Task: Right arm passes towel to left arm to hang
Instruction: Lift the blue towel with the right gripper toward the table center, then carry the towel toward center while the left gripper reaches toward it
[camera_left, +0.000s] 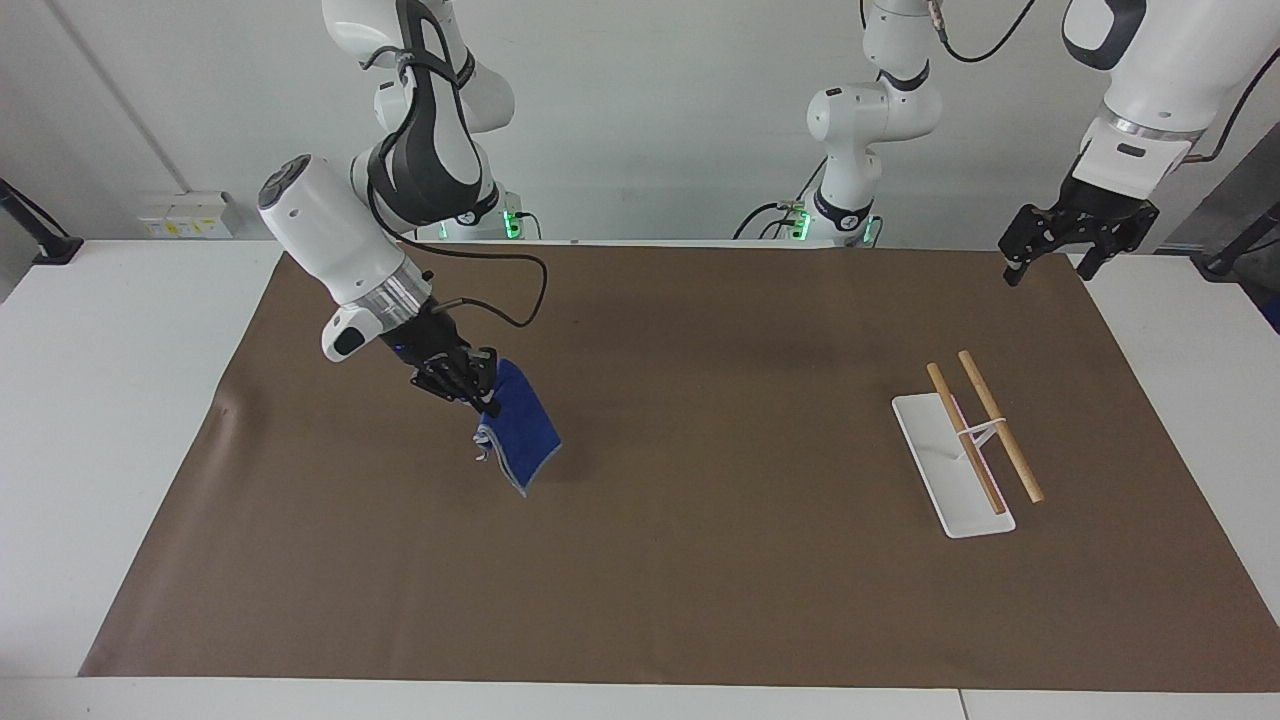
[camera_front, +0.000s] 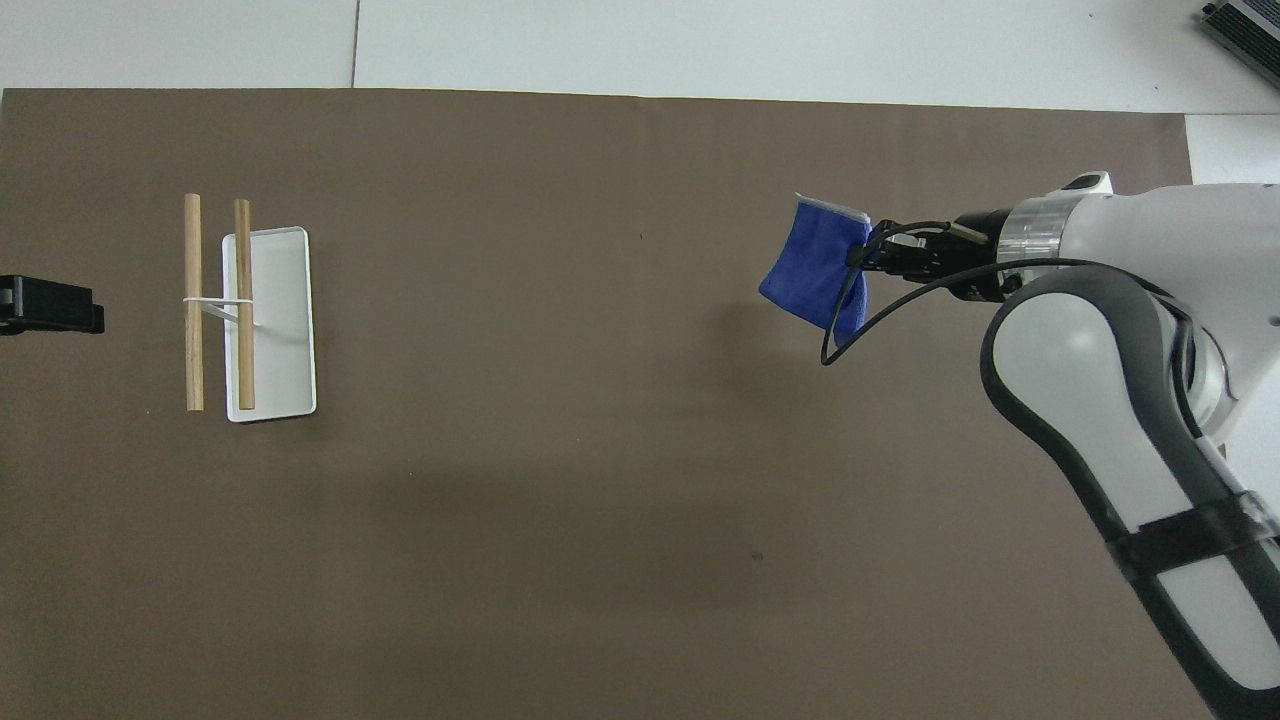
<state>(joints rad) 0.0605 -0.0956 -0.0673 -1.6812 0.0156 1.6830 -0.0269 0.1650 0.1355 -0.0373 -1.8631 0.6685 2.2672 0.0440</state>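
Note:
My left gripper should next pinch the towel by its free edge, because my right gripper stays closed on the towel's upper edge.
The blue towel hangs in the air over the brown mat, drooping below my right gripper, which is shut on its upper edge. The right arm slants down from the top of the facing view at its own end of the table. My left gripper hangs open and holds nothing, up over the mat's corner at the left arm's end; in the overhead view only its black tip shows. The left arm waits there.
A rack with a white base and two wooden bars stands on the brown mat at the left arm's end. A loose black cable loops from the right wrist.

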